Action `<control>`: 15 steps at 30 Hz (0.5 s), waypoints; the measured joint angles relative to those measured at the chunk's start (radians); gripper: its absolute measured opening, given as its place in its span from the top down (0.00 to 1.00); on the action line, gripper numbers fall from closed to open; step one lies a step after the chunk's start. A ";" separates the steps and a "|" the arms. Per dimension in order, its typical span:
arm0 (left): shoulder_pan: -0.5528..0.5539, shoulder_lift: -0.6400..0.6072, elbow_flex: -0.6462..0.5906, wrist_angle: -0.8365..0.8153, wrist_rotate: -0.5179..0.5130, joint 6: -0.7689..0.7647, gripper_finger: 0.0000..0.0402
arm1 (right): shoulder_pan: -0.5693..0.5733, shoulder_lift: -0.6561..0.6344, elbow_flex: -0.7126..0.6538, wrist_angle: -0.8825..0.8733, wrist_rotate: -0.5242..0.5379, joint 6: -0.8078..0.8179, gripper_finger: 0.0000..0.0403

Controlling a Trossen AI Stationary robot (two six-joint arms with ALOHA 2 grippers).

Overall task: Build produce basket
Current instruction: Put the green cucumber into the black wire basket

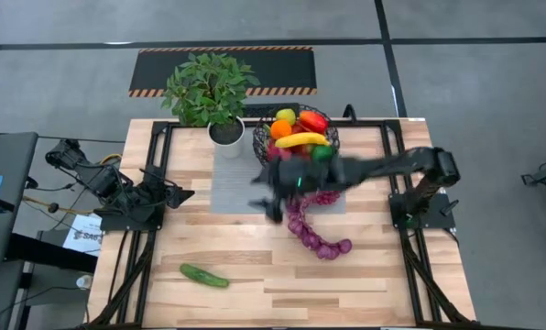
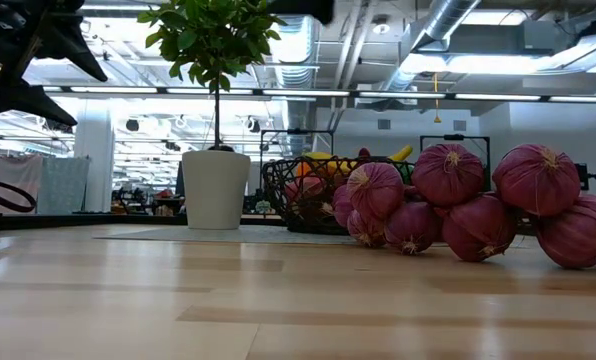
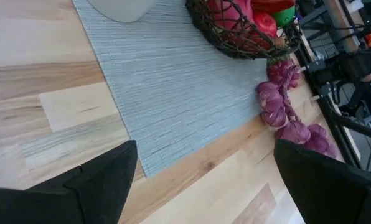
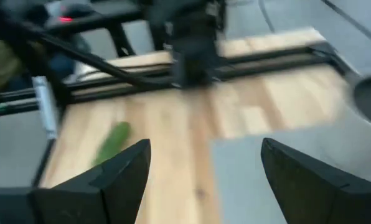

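I need to fill the produce basket, so I should next grab the cucumber by its middle (image 1: 204, 276) with my right gripper.
The black wire basket (image 1: 296, 137) stands on a grey mat (image 1: 232, 188) at the table's far middle. It holds a banana, an orange, red and green pieces. The purple onion string (image 1: 314, 229) lies on the table in front of the basket, its far end by the basket's foot; it also shows in the low view (image 2: 458, 205) and the left wrist view (image 3: 285, 112). A green cucumber (image 1: 204, 275) lies near the front left edge. My right gripper (image 4: 204, 168) is open and empty over the mat's near edge, left of the onion string. My left gripper (image 3: 204, 174) is open and empty at the table's left.
A potted plant in a white pot (image 1: 225, 131) stands on the mat just left of the basket. Black frame rails (image 1: 154, 229) run along the table's left and right sides. Bare wood lies between the cucumber and the onion string.
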 joint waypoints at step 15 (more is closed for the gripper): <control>0.000 0.000 0.000 0.000 0.001 0.002 0.09 | 0.273 0.414 0.037 0.674 0.224 0.012 0.20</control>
